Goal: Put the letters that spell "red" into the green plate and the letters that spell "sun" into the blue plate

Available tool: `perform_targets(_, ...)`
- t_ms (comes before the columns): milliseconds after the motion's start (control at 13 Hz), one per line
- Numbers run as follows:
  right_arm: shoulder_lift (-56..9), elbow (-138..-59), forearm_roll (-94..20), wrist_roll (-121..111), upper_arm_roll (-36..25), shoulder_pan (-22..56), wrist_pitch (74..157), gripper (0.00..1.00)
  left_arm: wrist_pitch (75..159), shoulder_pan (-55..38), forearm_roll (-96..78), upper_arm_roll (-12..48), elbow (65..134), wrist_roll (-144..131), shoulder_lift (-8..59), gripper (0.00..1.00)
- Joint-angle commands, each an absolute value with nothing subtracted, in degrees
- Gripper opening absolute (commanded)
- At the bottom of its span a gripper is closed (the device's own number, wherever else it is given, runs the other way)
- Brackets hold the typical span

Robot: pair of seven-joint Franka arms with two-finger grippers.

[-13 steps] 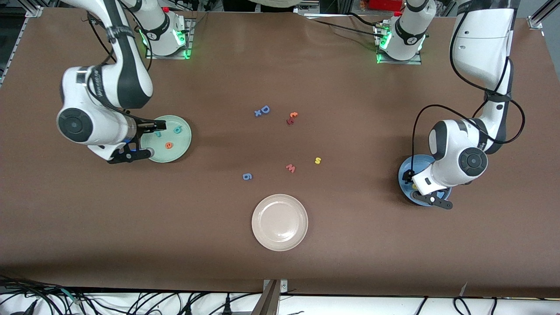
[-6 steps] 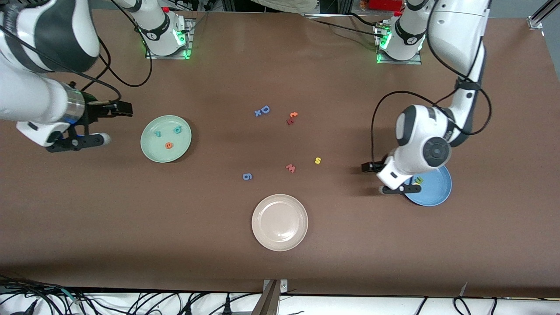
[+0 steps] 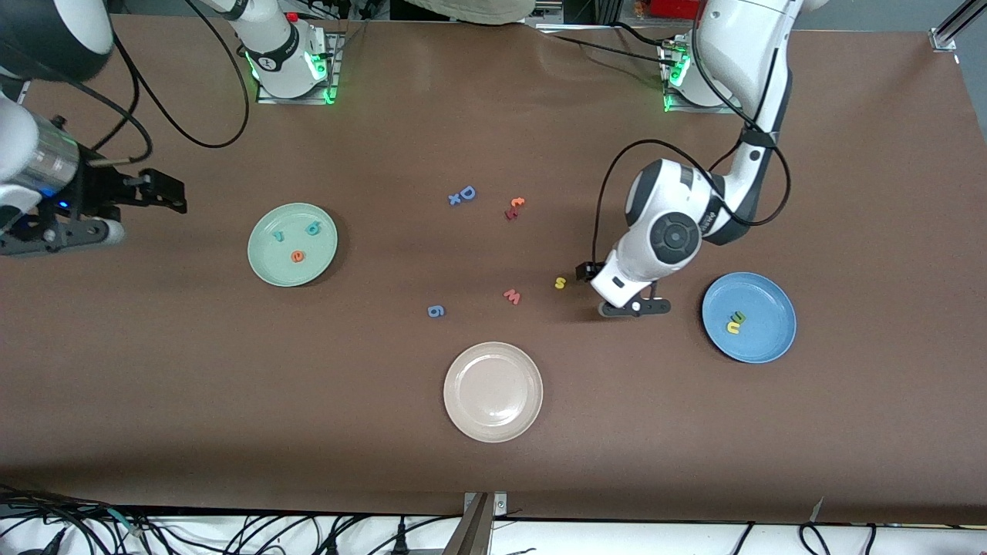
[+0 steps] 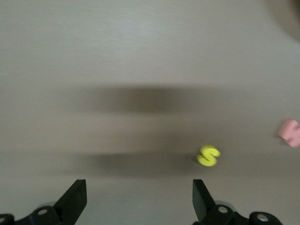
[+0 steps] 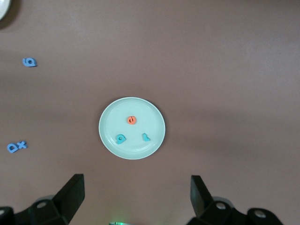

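The yellow "s" should be grabbed next by its curved body (image 3: 560, 283) with the robot's left gripper, to finish spelling "sun" in the blue plate (image 3: 765, 341).
The green plate (image 3: 266, 260) (image 5: 108, 123) holds the teal "r" (image 3: 277, 235) (image 5: 146, 137), the teal "d" (image 3: 312, 228) (image 5: 121, 138) and the orange "e" (image 3: 297, 257) (image 5: 132, 120). In the blue plate (image 3: 765, 341) lie a yellow letter (image 3: 732, 328) and a dark green one (image 3: 739, 317). The yellow "s" (image 3: 560, 283) (image 4: 208, 156) lies on the table. My left gripper (image 3: 611, 290) (image 4: 139, 197) hangs open and empty beside the "s", between it and the blue plate. My right gripper (image 3: 146, 217) (image 5: 137, 197) is open and empty, high over the table at the right arm's end, off the green plate.
A cream-white plate (image 3: 493, 420) sits nearer the front camera. Loose letters lie mid-table: a red "w" (image 3: 512, 296) (image 4: 290, 132), a blue "6" (image 3: 436, 311) (image 5: 29, 62), a blue "D" with an "x" (image 3: 463, 195) (image 5: 18, 146), and small orange and red ones (image 3: 514, 206).
My left gripper left the blue plate, where two letters now show, and moved toward the yellow "s". My right gripper drew away from the green plate and rose.
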State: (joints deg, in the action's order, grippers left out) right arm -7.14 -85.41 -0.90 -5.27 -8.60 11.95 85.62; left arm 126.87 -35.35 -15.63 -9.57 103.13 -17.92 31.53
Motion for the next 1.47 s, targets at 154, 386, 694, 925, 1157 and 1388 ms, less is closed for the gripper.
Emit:
perform_targets(154,8.86,-106.59,0.17,-4.92,-0.98,2.20,94.54,1.00,134.02,-37.70,-13.80,-8.53,102.57,-9.32,34.89,0.93)
perform_targets(386,5.90,-101.19,1.75,-2.20,-0.35,2.11,94.05,1.00,136.83,-38.76,-13.71,-8.09,102.48,-9.14,36.38,0.93)
perform_targets(694,1.06,-95.02,1.14,-2.11,0.09,1.49,91.32,1.00,138.25,-39.46,-13.80,-7.12,102.48,-9.23,37.26,0.90)
perform_targets(925,2.01,-95.62,1.06,-1.67,3.07,-0.52,91.23,1.00,140.27,-39.55,-13.71,-7.12,102.39,-9.14,38.40,0.87)
perform_targets(1157,3.78,-97.12,0.88,-1.49,2.81,-0.18,91.93,1.00,141.94,-39.99,-13.80,-7.12,102.48,-9.14,39.37,0.85)
perform_targets(1388,3.78,-97.21,0.88,-1.58,2.20,0.52,92.02,1.00,142.38,-40.34,-13.80,-7.12,102.48,-9.14,39.90,0.82)
